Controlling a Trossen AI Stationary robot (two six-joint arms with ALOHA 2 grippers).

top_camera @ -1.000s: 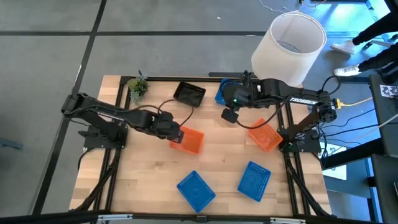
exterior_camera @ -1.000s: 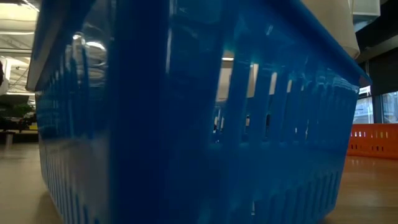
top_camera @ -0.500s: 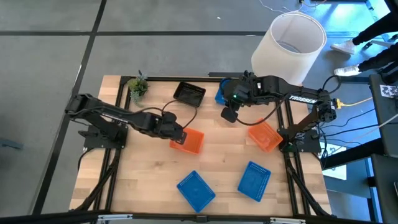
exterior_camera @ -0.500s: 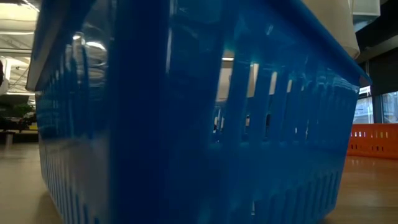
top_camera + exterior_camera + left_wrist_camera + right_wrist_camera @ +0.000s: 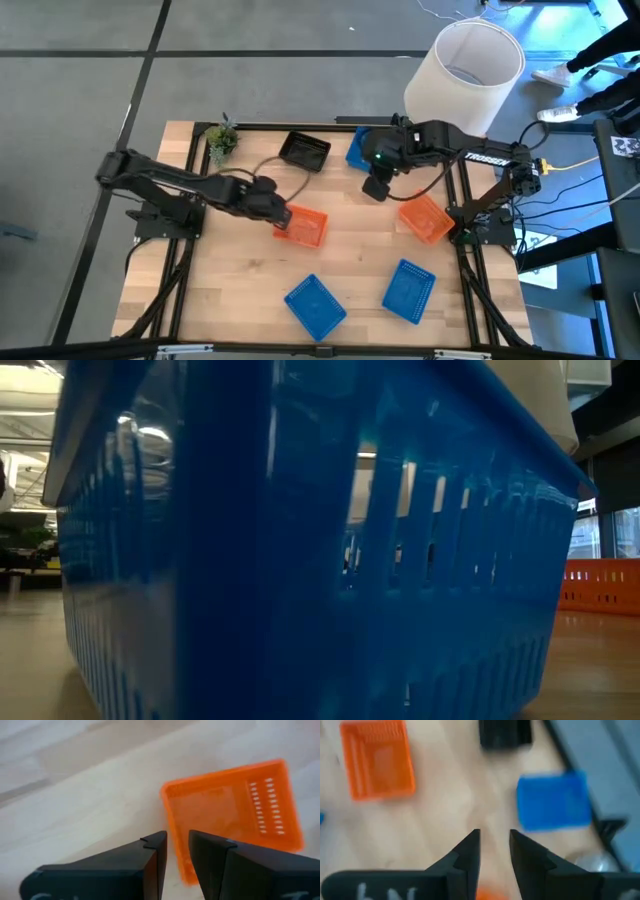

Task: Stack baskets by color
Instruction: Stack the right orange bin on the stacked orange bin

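The lone orange basket needs to stack with the orange basket on the table below the left gripper, so the right gripper should next grab the lone basket by its rim point(image 5: 412, 226).
An orange basket point(image 5: 305, 229) lies mid-table, and my left gripper point(image 5: 282, 215) is part open above its left end. A second orange basket point(image 5: 425, 219) sits at the right. A black basket point(image 5: 304, 150) and a blue one point(image 5: 357, 150) sit near the far edge. Two more blue baskets point(image 5: 315, 305) point(image 5: 408, 290) lie near the front. One of these blue baskets point(image 5: 300, 560) fills the low view. My right gripper point(image 5: 376, 188) hangs open above the table between the far blue basket and the right orange one, with only bare wood between its fingers point(image 5: 470, 852). My left gripper hovers over the orange basket's left end wall point(image 5: 174, 845). One finger point(image 5: 210, 855) is above the inner side and the other point(image 5: 152, 855) above the outer side. The fingers slant down from the table's left.
A big white lampshade point(image 5: 465, 75) stands at the table's far right corner, and a small green plant point(image 5: 222, 140) at the far left. Bare wood point(image 5: 240, 290) lies open at the front left. Cables hang off the right side.
My left gripper has drawn back slightly toward the table's left edge while staying above the orange basket's end; the basket lies about where it was. My right gripper has tipped a little and shifted slightly toward the right edge.
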